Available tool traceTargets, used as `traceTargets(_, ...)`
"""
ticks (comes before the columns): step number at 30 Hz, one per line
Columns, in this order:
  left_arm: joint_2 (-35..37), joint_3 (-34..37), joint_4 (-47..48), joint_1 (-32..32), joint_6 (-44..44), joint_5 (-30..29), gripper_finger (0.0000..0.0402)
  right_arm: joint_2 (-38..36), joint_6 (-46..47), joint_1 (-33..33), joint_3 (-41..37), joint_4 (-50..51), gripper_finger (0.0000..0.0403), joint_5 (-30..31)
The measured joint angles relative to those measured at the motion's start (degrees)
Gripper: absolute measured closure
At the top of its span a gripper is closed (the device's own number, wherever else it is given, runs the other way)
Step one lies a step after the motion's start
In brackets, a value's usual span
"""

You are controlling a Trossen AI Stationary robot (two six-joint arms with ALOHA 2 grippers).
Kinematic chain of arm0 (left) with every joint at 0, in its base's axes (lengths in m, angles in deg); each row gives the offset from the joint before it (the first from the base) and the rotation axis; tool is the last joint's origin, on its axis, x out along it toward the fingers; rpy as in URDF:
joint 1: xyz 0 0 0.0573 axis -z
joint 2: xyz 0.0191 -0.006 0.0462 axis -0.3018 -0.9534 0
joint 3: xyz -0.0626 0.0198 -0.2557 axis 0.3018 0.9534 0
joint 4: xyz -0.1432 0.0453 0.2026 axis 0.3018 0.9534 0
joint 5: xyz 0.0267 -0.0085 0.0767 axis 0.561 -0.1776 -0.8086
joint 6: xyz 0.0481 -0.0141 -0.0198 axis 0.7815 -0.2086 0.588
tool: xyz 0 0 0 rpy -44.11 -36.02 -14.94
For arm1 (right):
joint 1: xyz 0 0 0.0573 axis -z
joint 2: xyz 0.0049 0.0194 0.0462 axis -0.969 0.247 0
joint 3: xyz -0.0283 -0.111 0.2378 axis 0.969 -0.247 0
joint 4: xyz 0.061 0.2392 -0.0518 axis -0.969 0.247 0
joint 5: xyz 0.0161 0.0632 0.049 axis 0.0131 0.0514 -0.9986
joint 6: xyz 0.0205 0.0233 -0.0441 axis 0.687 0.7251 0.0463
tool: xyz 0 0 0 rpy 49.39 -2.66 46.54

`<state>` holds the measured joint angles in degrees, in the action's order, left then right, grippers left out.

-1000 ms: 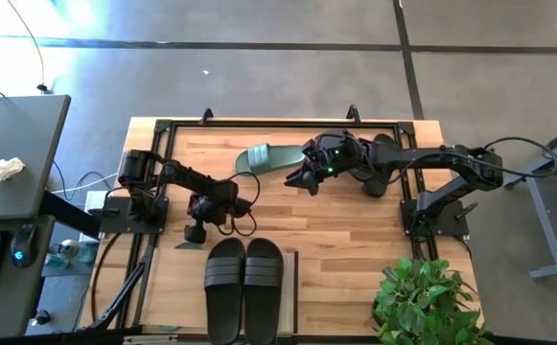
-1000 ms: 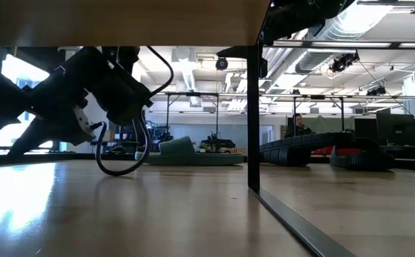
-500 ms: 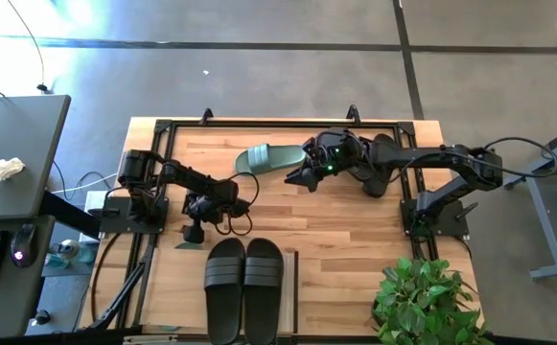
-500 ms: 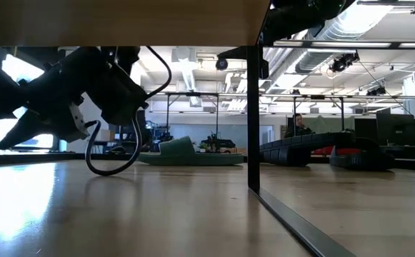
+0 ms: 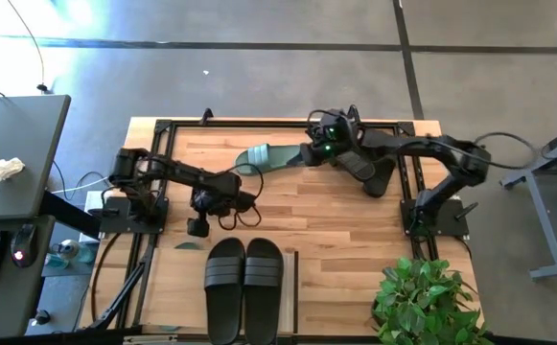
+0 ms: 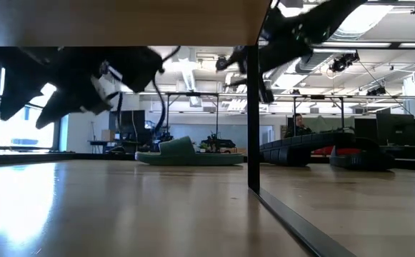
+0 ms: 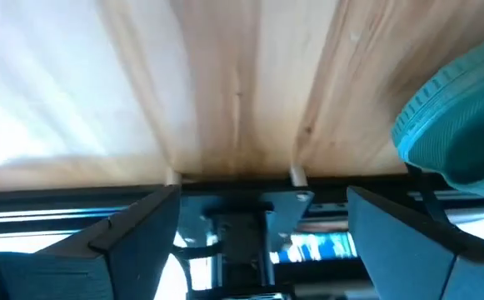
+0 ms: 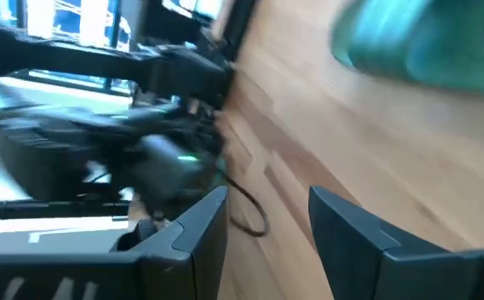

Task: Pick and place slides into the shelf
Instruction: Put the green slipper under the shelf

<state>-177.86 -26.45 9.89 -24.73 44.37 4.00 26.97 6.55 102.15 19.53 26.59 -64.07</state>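
Observation:
The robot's right gripper will next grab the green slide by its strap's side edge (image 5: pixel 259 163), to place the slide into the shelf (image 5: pixel 180 287).
One sage-green slide (image 5: pixel 264 156) (image 6: pixel 186 153) lies sole down on the tabletop near the far edge. A black pair (image 5: pixel 244 286) rests on the shelf's top board (image 5: pixel 292 287). That board spans the top of the low view (image 6: pixel 121 21). More black slides (image 6: pixel 307 150) (image 5: pixel 378 174) lie at the far right, partly under my right arm. My left gripper (image 5: pixel 240 196) (image 7: pixel 258 229) is open, hovering near-left of the green slide, and the end (image 7: pixel 462 117) of another green slide, under the shelf, shows beside it. My right gripper (image 5: pixel 309 153) (image 8: pixel 262 237) is open, raised at the green slide's right end.
A dark metal frame (image 5: pixel 163 126) runs round the tabletop. The shelf's dark post (image 6: pixel 252 114) stands in the middle of the low view. A potted plant (image 5: pixel 422 302) sits at the near right corner. Bare wood (image 5: pixel 336 225) lies between shelf and arms.
My right gripper has come down and moved toward the table's far edge, staying at the green slide's right end. My left gripper has lifted off the table surface. The green slide has stayed where it was.

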Motion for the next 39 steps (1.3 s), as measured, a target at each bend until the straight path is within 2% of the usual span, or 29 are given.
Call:
traceTargets(4, 3.42, -1.82, -1.96, 0.0, -2.34, -0.87, 0.0076, 5.47, 1.66, 2.04, 1.66, -1.38, 0.0248, -3.03)
traceTargets(9, 7.63, -2.06, -3.73, 0.0, -6.12, -0.84, 0.0076, 11.28, 4.41, 4.02, 8.92, -0.47, 0.0248, -7.33)
traceTargets(12, 10.45, -2.06, -4.28, 0.0, -8.47, -0.7, 0.0076, 15.18, 2.92, 5.07, 15.47, 5.88, 0.0248, -9.06)
traceTargets(16, 13.31, -2.09, -4.7, 0.0, -11.12, -0.42, 0.0076, 19.91, -5.29, 5.86, 24.84, 22.76, 0.0248, -8.88)
traceTargets(19, 15.08, -2.09, -4.79, 0.0, -13.2, -0.37, 0.0076, 22.45, -11.05, 5.79, 30.09, 33.21, 0.0248, -7.46)
traceTargets(22, 16.35, -2.09, -4.84, 0.04, -14.99, 0.4, 0.0076, 25.14, -13.14, 4.88, 32.12, 37.03, 0.0248, -5.88)
traceTargets(32, 20.54, -2.06, -5.89, 0.04, -17.28, 1.72, 0.0076, 26.82, -8.19, 1.31, 30.86, 27.45, 0.0248, 7.24)
traceTargets(39, 21.17, -2.06, -6.21, 0.04, -17.31, 1.61, 0.0076, 26.82, -9.89, -1.92, 30.88, 23.45, 0.0248, 16.16)
